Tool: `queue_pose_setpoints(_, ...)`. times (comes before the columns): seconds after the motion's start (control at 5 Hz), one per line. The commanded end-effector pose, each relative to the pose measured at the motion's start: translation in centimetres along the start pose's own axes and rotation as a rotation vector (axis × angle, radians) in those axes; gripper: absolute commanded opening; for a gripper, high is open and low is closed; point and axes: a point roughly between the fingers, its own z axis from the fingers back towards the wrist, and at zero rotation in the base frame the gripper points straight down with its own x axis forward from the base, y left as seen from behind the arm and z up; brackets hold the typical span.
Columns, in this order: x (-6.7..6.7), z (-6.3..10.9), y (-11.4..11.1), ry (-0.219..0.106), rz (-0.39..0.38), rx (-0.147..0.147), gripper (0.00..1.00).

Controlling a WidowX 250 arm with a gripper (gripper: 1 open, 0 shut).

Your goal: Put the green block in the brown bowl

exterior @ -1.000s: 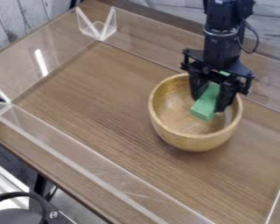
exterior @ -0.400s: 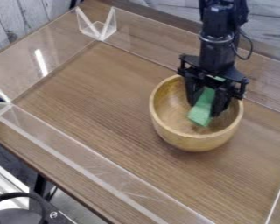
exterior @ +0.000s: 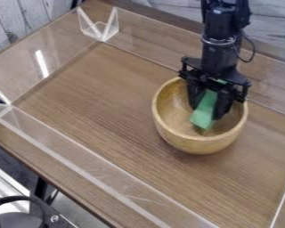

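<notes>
The green block [exterior: 207,110] has its lower end low inside the brown bowl's rim [exterior: 171,134] and would rest in the bowl, so it is time to release the block.
The brown bowl [exterior: 178,131], round and light tan, sits on the wooden table right of centre. My black gripper [exterior: 212,96] reaches down into it from above and is shut on the green block [exterior: 207,110]. The block hangs upright, slightly tilted, with its lower end low inside the bowl. Whether that end touches the bowl's bottom I cannot tell. The gripper's fingers [exterior: 192,92] cover the block's top.
The wooden tabletop [exterior: 97,98] is ringed by low clear acrylic walls [exterior: 61,147]. A clear acrylic bracket [exterior: 99,25] stands at the far left corner. The arm's black column [exterior: 223,27] rises above the bowl, with cables behind it.
The gripper has moved slightly left and lowered the green block deeper into the bowl. It stays shut on the block throughout.
</notes>
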Motion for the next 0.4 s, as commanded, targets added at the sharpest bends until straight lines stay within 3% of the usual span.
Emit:
queue_pose_setpoints(0.0,0.92,1.33,0.41,-0.048,0.007,0.003,0.00)
queue_pose_setpoints(0.2,0.84,1.54,0.46,-0.043,0.011,0.005,1.00)
